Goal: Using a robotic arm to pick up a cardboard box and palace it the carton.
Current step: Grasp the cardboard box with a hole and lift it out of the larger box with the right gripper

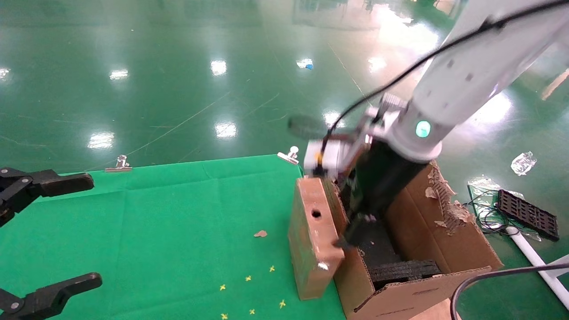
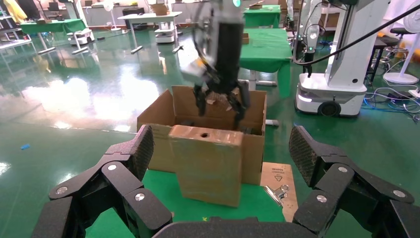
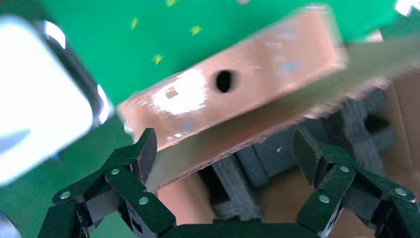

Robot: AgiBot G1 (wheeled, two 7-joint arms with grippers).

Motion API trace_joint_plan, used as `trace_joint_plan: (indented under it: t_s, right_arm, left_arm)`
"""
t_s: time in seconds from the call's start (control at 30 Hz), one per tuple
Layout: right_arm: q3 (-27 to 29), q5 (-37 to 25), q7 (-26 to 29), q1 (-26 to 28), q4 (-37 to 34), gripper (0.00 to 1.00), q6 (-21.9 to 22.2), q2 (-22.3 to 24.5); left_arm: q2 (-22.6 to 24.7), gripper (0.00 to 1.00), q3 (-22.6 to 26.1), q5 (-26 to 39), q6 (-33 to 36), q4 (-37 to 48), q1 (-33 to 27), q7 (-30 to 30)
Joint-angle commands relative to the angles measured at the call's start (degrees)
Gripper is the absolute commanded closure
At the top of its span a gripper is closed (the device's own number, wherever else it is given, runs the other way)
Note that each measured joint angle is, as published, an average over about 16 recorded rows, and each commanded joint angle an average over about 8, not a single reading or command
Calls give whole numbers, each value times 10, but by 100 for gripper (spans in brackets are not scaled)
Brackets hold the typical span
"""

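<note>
The cardboard box should go in the carton, so the right gripper next needs to grab the box by its narrow side with the round hole (image 1: 315, 213) (image 3: 252, 74).
The slim brown cardboard box (image 1: 313, 240) stands upright on the green table, its narrow side with the round hole facing up, leaning against the carton's left wall. It also shows in the left wrist view (image 2: 208, 168) and the right wrist view (image 3: 247, 84). The large carton (image 1: 444, 240) has a torn right flap and black foam inserts (image 1: 400, 269) inside. My right gripper (image 1: 355, 229) on the white robotic arm (image 1: 462, 75) hangs open and empty over the carton's left wall, beside the box's top (image 3: 224, 144). My left gripper (image 1: 84, 233) is parked open at the table's left (image 2: 220, 144).
Binder clips (image 1: 119, 164) (image 1: 289, 155) hold the green cloth at the table's far edge. A cardboard scrap (image 1: 260, 233) and yellow marks lie on the cloth. A black grid tray (image 1: 526, 213), cables and a white pipe lie on the floor to the right.
</note>
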Motion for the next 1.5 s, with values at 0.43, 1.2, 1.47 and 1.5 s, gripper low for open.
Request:
trace_joint_plan:
  t_s: [0.43,1.2,1.47,1.5]
  right_arm:
    - [1,55,168,-24,-201,0,16,-31]
    - [-17,64,163,-93,-308,100,1,-113]
    - [-26,65,168,-98,-310,100,-4,-118]
    - [-27,65,169,-99,-309,100,-4,-118]
  left_arm:
    - [0,0,0,0,0,0,0,0]
    - [0,53,1,-1,0,0,0,0]
    - [0,100,1,-1,0,0,0,1]
    - [0,100,1,-1,0,0,0,1]
